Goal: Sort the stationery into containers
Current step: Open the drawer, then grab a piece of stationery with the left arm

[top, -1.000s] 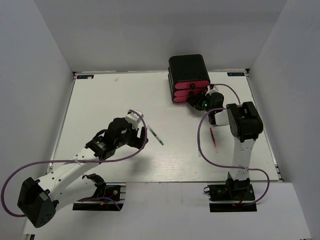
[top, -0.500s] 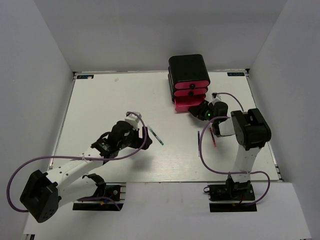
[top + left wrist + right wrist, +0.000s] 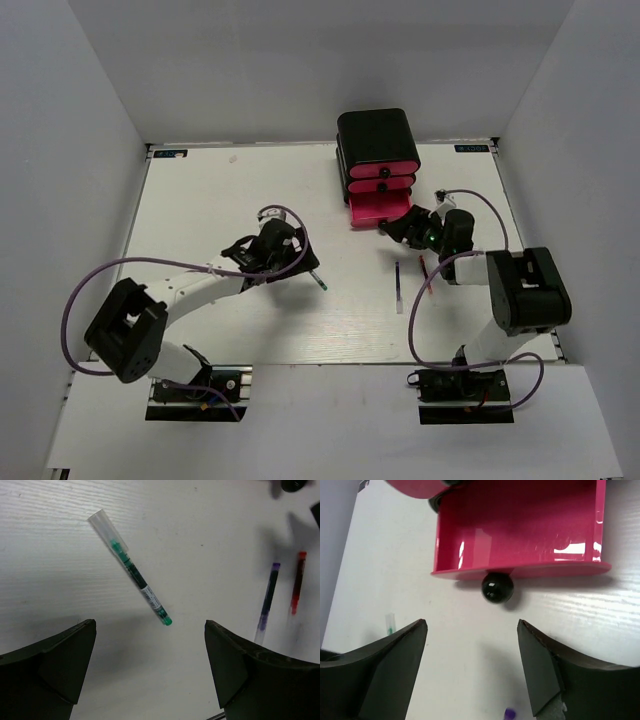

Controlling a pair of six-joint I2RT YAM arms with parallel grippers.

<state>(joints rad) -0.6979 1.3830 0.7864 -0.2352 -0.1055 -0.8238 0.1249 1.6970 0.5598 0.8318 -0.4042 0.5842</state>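
I should sort the green pen into the open bottom drawer (image 3: 380,210), so next I should grab it with my left gripper by its labelled body (image 3: 320,281).
The black cabinet (image 3: 378,132) stands at the back with three pink drawers. The bottom drawer (image 3: 380,210) is pulled open and looks empty in the right wrist view (image 3: 520,525). My right gripper (image 3: 395,228) is open just in front of its black knob (image 3: 497,587), not touching it. My left gripper (image 3: 300,262) is open and empty over a green pen (image 3: 135,572) with a clear cap, which lies beyond its fingertips (image 3: 75,645). A purple pen (image 3: 398,288) and a red pen (image 3: 428,272) lie on the table right of centre.
The two upper drawers (image 3: 381,174) are shut. The white table (image 3: 220,200) is walled in by grey panels on three sides. A purple cable (image 3: 410,300) loops from the right arm over the table near the two pens.
My right gripper pulled the bottom drawer open, let go of the knob and drew back. My left arm swung right and forward over the green pen. The purple pen now shows.
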